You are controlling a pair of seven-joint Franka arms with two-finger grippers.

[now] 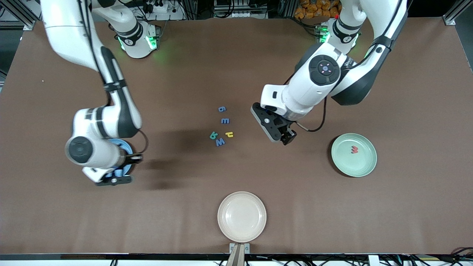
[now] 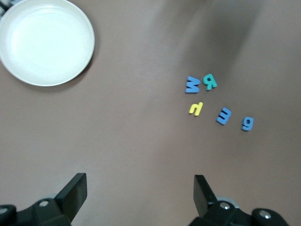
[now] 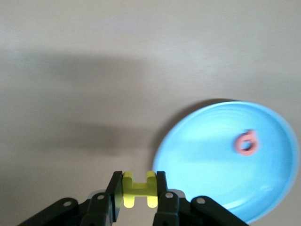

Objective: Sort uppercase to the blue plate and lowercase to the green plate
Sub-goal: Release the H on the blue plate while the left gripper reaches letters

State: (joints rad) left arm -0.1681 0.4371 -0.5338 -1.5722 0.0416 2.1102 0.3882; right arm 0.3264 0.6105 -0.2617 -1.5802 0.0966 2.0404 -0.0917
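My right gripper stays closed on the yellow H (image 3: pixel 139 188) for now until the H is farther over the plate, as the H is short of the blue plate's middle (image 3: pixel 225 160).
My right gripper (image 3: pixel 137 178) is shut on the yellow H (image 3: pixel 136 190) and hangs at the edge of the blue plate (image 3: pixel 211 165), which lies toward the right arm's end of the table and holds the red Q (image 3: pixel 246 142). In the front view the right hand covers most of the blue plate (image 1: pixel 128 147). Mid-table lie the blue g (image 1: pixel 221 109), blue m-like piece (image 1: pixel 225 120), yellow h (image 1: pixel 229 134), teal R (image 1: pixel 213 135) and blue W (image 1: pixel 220 142). My left gripper (image 1: pixel 286 139) hangs open and holds nothing, over bare table between those letters and the green plate (image 1: pixel 366 162), where the red w (image 1: pixel 354 149) lies.
A beige plate (image 1: pixel 242 217) sits near the table's front edge, nearer the front camera than the letters. The left wrist view shows this beige plate (image 2: pixel 47 42) and the letter cluster around the blue W (image 2: pixel 192 84).
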